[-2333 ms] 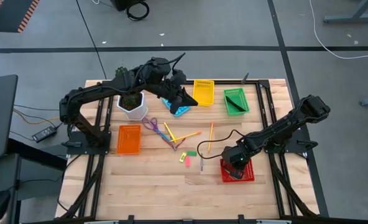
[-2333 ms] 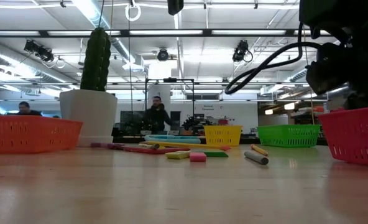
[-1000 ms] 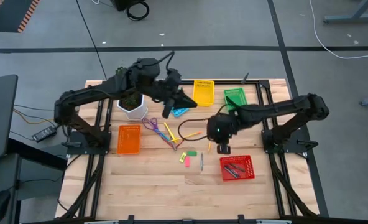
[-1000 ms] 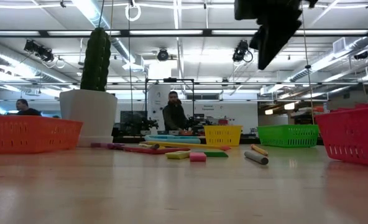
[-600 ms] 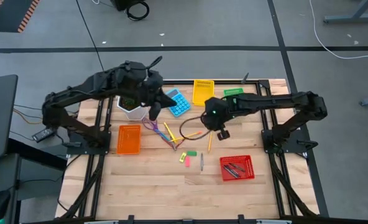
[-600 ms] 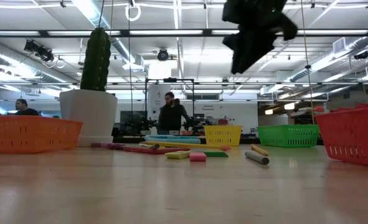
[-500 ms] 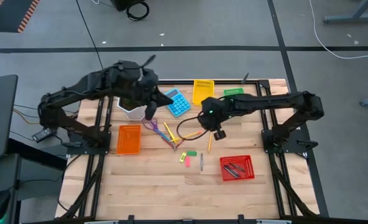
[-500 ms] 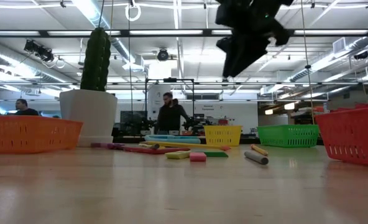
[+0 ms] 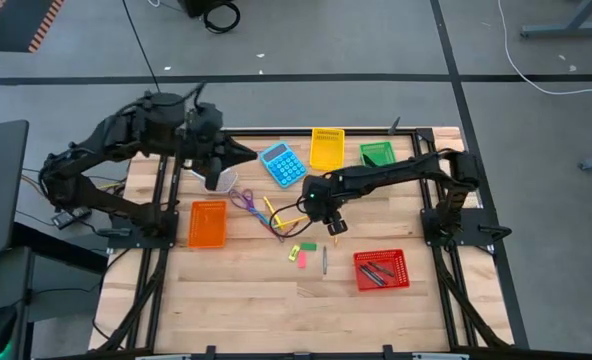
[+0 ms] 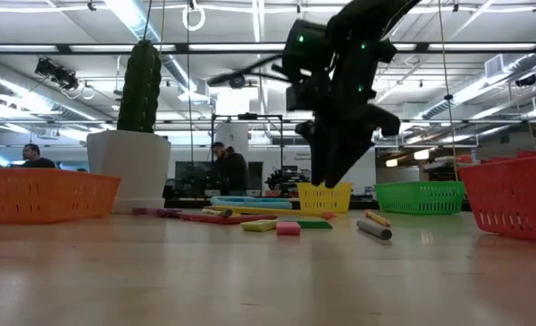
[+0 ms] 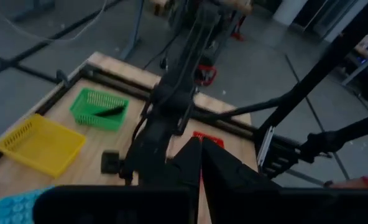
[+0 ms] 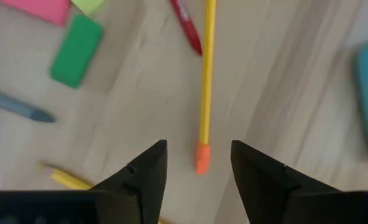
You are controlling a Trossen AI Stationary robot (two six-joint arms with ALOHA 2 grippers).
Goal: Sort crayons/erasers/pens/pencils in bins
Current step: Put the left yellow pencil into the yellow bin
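Observation:
I should lower my right gripper before it closes on the pencil, because in the right wrist view my fingers are still above the pencil's orange end [image 12: 202,158].
My right gripper [image 9: 333,224] [image 12: 198,147] hangs open, pointing down, just above the table over a yellow pencil [image 12: 205,81]. The pencil's orange end [image 12: 201,159] lies between the two fingers, untouched. Pink [image 12: 38,9] and green erasers [image 12: 76,50] and a grey pen [image 12: 16,106] lie close by on the wood. More pencils and sticks [image 9: 276,215] lie in a loose pile. The red bin [image 9: 381,270] holds dark pens. My left gripper [image 9: 238,152] [image 11: 201,163] is shut and holds nothing, up beside the white plant pot [image 9: 214,175].
The orange bin [image 9: 207,223] stands at the left, with the yellow bin [image 9: 327,148] and green bin [image 9: 378,155] at the far edge. A blue calculator [image 9: 283,164] and purple scissors [image 9: 244,200] lie near the pile. People show in the room behind.
My right gripper has swung from beside the red bin toward the table's left and is now over the pencils. My left gripper has drawn back toward the table's left, from over the calculator to beside the plant pot.

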